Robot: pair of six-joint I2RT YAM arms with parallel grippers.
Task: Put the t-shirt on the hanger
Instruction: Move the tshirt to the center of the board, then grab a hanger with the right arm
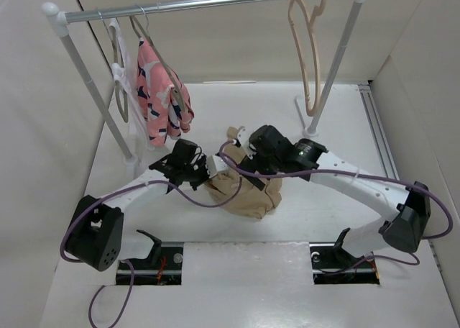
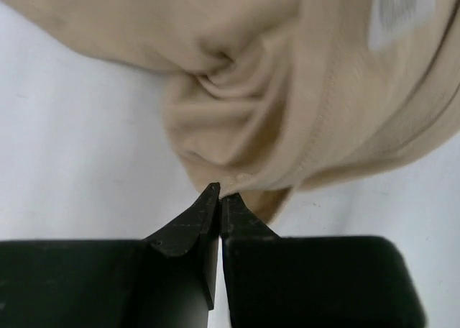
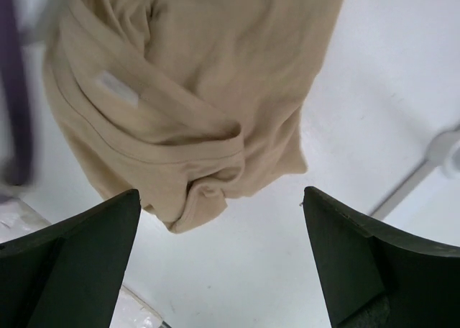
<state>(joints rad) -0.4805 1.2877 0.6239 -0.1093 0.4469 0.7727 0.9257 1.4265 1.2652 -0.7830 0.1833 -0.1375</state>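
Note:
My right gripper reaches the cream hanger by its near arm (image 1: 315, 75) next and grabs it, leaving the opposite end free to go into the t-shirt (image 1: 248, 195).
The tan t-shirt (image 1: 248, 195) lies crumpled on the white table between my two arms. My left gripper (image 1: 207, 171) is shut, and its tips (image 2: 219, 193) pinch a fold at the edge of the t-shirt (image 2: 273, 90). My right gripper (image 1: 243, 154) is open and hovers over the t-shirt (image 3: 187, 90), its gap (image 3: 221, 193) just past a bunched hem. The fingers (image 3: 86, 249) touch no fabric. The cream hanger (image 1: 310, 51) hangs empty from the rail at the back right, well away from both grippers.
A white clothes rack with a metal rail (image 1: 215, 2) spans the back. A pink patterned garment (image 1: 162, 94) and thin grey hangers (image 1: 118, 69) hang at its left. The rack's right post (image 1: 338, 62) stands beside the cream hanger. Walls enclose the table.

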